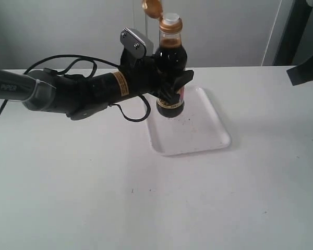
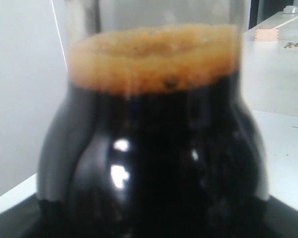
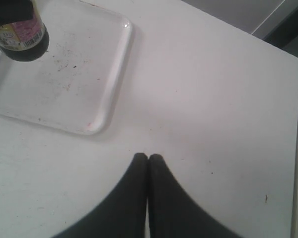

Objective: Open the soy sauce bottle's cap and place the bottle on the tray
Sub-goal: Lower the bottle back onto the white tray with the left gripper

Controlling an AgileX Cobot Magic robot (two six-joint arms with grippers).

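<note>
The bottle's base point(image 1: 170, 112) is still above the white tray. My left gripper should lower the bottle before it opens.
The soy sauce bottle point(image 1: 171, 57) stands upright over the far left part of the white tray point(image 1: 208, 130). My left gripper point(image 1: 169, 86) is shut on its dark body from the left. I cannot tell whether its base touches the tray. The orange-brown cap point(image 1: 152, 6) is flipped up and back on its hinge, and the white spout point(image 1: 170, 20) is bare. In the left wrist view the bottle point(image 2: 154, 163) fills the picture, with foam on the dark liquid. The right wrist view has the labelled base of the bottle point(image 3: 21, 37) overlapping the tray point(image 3: 64, 84). My right gripper point(image 3: 148, 157) is shut and holds nothing, over bare table.
The white table point(image 1: 146, 198) spreads all round the tray. Its edge point(image 3: 294, 148) runs close beside my right gripper. A dark part of the right arm point(image 1: 305, 72) shows at the right border. A small wooden piece point(image 2: 266, 33) lies on a far surface.
</note>
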